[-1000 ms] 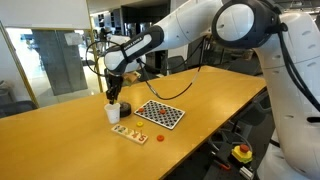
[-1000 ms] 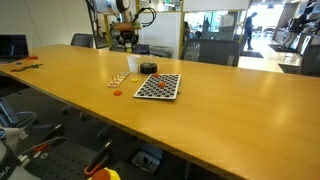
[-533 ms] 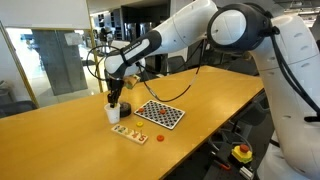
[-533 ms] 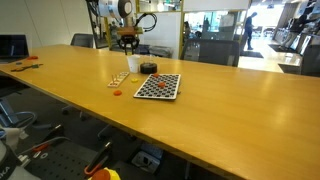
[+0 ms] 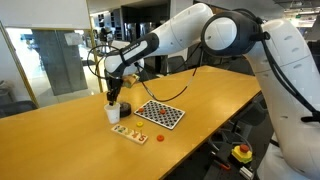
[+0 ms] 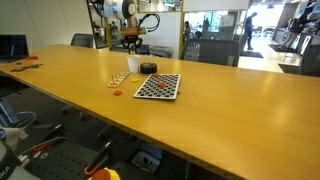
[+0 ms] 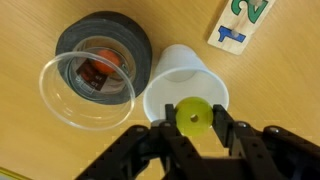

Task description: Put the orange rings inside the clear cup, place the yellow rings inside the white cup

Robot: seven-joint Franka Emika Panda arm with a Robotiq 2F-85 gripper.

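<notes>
My gripper opens next, since the yellow ring (image 7: 193, 116) hangs inside the white cup's open rim.
In the wrist view my gripper (image 7: 193, 120) is shut on a yellow ring (image 7: 193, 116) and holds it right above the mouth of the white cup (image 7: 176, 66). The clear cup (image 7: 52, 98) stands beside it on a dark round roll (image 7: 90, 28). It holds an orange ring (image 7: 108, 60). In both exterior views the gripper (image 5: 113, 96) (image 6: 131, 44) hangs just over the white cup (image 5: 113, 114) (image 6: 133, 65), with the dark-looking clear cup (image 5: 124, 108) (image 6: 148, 68) next to it. One orange ring (image 5: 160, 138) (image 6: 117, 93) lies loose on the table.
A black-and-white checkered board (image 5: 160, 114) (image 6: 158, 86) lies next to the cups. A small wooden number board (image 5: 129, 132) (image 6: 119, 80) (image 7: 240, 22) lies nearby. The long wooden table (image 5: 215, 90) stretches far to both sides; chairs and office furniture stand beyond it.
The gripper stays over the white cup with the yellow ring in it; the arm has shifted only slightly.
</notes>
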